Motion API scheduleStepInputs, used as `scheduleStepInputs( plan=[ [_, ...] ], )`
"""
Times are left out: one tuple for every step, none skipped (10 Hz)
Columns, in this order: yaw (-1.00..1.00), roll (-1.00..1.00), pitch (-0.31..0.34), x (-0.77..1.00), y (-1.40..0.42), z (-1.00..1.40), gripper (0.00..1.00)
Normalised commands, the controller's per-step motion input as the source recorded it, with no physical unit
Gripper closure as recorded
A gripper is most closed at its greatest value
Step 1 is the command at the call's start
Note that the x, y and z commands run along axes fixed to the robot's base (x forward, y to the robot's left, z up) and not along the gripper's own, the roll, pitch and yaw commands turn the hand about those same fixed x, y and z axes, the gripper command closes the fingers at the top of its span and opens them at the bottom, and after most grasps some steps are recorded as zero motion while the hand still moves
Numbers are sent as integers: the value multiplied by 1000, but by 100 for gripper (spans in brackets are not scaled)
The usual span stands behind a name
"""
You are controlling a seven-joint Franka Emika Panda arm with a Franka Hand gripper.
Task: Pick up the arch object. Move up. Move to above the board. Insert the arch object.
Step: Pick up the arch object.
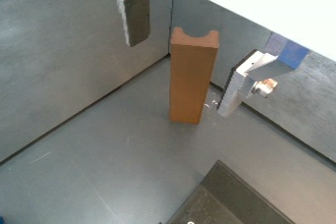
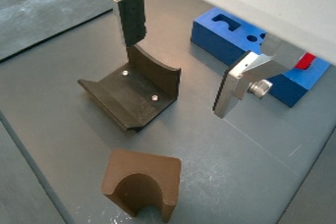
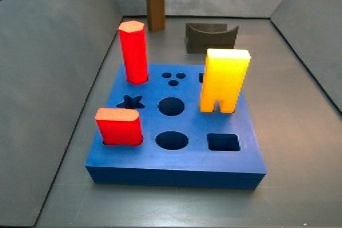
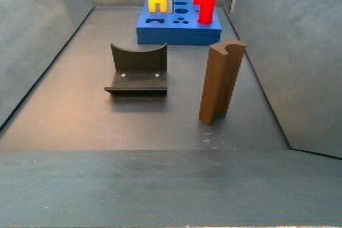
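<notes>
I will grab the arch object by its notched upper part (image 1: 195, 49) next, then lift it and insert it into the blue board.
The arch object (image 1: 194, 79) is a tall brown block with a curved notch in its top. It stands upright on the grey floor and also shows in the other wrist view (image 2: 140, 181) and in both side views (image 3: 155, 2) (image 4: 221, 80). My gripper (image 1: 188, 51) is open and empty, above the arch object and not touching it. Its fingers (image 2: 132, 19) stand wide apart. The blue board (image 3: 147, 150) with cut-out holes lies apart from the arch object and shows in a wrist view (image 2: 223, 39) and in a side view (image 4: 167, 35).
The dark fixture (image 4: 138, 69) stands on the floor off to one side of the arch object. On the board stand a red post (image 3: 134, 52), a yellow block (image 3: 223, 78) and a short red block (image 3: 118, 126). Grey walls (image 3: 301, 62) close in the floor.
</notes>
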Motion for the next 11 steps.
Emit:
scheduleStepInputs(
  plan=[
    [0,0,0,0,23,0,0],
    [23,0,0,29,0,-3,0],
    [366,0,-3,0,206,-149,0],
    [406,-80,-127,-291,371,-220,0],
    [537,-116,-156,-329,520,-231,0],
    [574,-149,-161,-254,540,-186,0],
    [611,-141,-170,-189,543,-197,0],
    [646,-113,-207,-114,520,-223,0],
    [663,-107,-236,-74,483,-311,0],
    [786,-33,-211,-20,249,-549,0],
    [851,0,-174,0,0,-611,0]
  ],
)
